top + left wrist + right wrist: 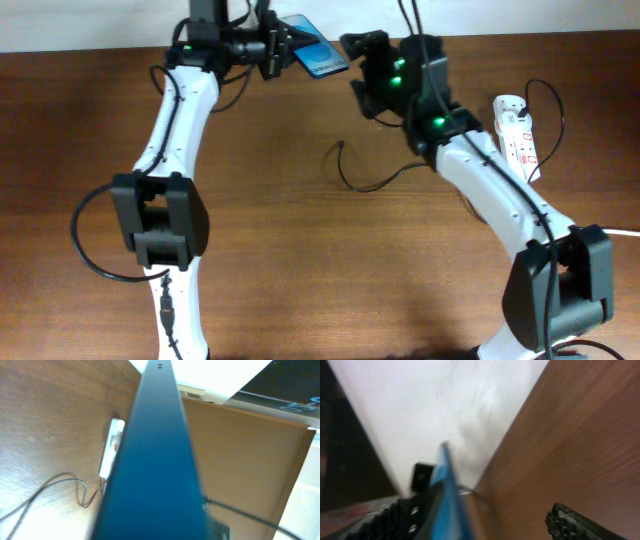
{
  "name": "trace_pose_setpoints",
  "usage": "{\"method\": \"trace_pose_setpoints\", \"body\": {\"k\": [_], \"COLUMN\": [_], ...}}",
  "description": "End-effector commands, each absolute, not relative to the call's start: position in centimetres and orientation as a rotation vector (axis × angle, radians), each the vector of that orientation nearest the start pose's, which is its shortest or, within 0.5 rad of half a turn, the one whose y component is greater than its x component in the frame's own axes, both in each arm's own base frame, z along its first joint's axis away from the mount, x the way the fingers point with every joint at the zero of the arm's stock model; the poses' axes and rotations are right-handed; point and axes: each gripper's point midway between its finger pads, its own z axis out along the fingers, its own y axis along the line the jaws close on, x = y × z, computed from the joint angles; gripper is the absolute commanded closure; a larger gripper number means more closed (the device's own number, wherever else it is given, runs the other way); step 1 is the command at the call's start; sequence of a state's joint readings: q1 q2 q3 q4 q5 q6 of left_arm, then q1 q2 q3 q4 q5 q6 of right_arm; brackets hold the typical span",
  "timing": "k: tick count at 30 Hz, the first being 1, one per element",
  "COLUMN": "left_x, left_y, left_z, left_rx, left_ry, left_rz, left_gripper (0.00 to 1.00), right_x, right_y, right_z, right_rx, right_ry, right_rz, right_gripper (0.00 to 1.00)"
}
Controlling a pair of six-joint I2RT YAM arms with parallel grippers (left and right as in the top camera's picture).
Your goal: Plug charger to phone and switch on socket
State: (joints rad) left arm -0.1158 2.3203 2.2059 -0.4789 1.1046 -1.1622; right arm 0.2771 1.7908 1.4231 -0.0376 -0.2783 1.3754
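My right gripper should grab the charger just behind its loose end (340, 156) next. The charger's tip then stays free to plug into the phone (322, 58).
The phone (322, 58), blue-screened with blue edges, is held in the air at the back of the table by my left gripper (278, 50), which is shut on its left end. In the left wrist view the phone (155, 470) fills the middle and hides the fingers. My right gripper (356, 70) is open and empty just right of the phone; in the right wrist view (485, 522) the phone's edge (447, 502) stands beside the left finger. The charger (352, 180), a thin black cable, lies on the table with its free end near the middle. The socket (517, 132) lies at the right.
The socket's thick white cord (625, 232) runs off the right edge. The socket (112, 446) and a loop of black cable (75, 485) also show in the left wrist view. A light wall and a board edge (295, 475) lie behind the table.
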Motion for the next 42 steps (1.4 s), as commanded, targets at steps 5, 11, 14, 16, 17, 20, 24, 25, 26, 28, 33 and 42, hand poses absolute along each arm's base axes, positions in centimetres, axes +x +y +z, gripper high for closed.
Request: {"method": "trace_pose_setpoints", "body": {"k": [5, 11, 14, 16, 17, 20, 24, 25, 26, 28, 33, 42], "left_x": [52.6, 50.9, 49.7, 49.4, 49.5, 49.7, 49.5, 49.2, 48.9, 48.4, 47.5, 47.0], "left_y": [-17.2, -16.6, -16.8, -16.1, -15.5, -13.6, -12.3, -12.1, -11.9, -11.2, -10.2, -10.1], "left_z": [26.0, 25.1, 25.9, 25.9, 25.8, 25.6, 25.3, 25.2, 24.9, 23.9, 21.6, 20.9], "left_rx": [-0.189, -0.068, 0.045, 0.042, 0.038, -0.016, -0.025, -0.017, -0.025, -0.040, -0.107, -0.123], "left_ry": [2.349, 2.362, 2.304, 2.301, 2.296, 2.293, 2.289, 2.291, 2.303, 2.352, 2.497, 2.550], "left_rz": [-1.822, -1.806, -1.880, -1.886, -1.877, -1.861, -1.844, -1.841, -1.836, -1.779, -1.654, -1.614], "left_gripper": [1.00, 1.00, 1.00, 1.00, 1.00, 1.00, 1.00, 1.00, 1.00, 1.00, 1.00, 1.00], "right_x": [48.9, 45.4, 44.8, 44.5, 44.5, 44.6, 45.0, 45.0, 45.1, 45.4, 46.0, 45.8], "right_y": [13.2, 14.2, 15.8, 16.9, 17.4, 18.5, 18.9, 19.2, 19.3, 19.6, 20.4, 21.3], "right_z": [20.3, 17.2, 15.6, 14.3, 13.5, 11.4, 9.6, 9.3, 8.9, 8.2, 6.6, 3.1], "right_rx": [0.529, 0.091, 0.018, 0.000, 0.011, 0.102, 0.186, 0.186, 0.227, 0.280, 0.389, 0.465], "right_ry": [2.305, 2.479, 2.526, 2.559, 2.578, 2.629, 2.656, 2.657, 2.667, 2.672, 2.675, 2.730], "right_rz": [1.022, 0.861, 0.832, 0.843, 0.851, 0.885, 0.927, 0.949, 0.959, 0.975, 1.004, 1.003], "right_gripper": [0.05, 0.06, 0.12, 0.16, 0.18, 0.20, 0.27, 0.29, 0.30, 0.33, 0.41, 0.54]}}
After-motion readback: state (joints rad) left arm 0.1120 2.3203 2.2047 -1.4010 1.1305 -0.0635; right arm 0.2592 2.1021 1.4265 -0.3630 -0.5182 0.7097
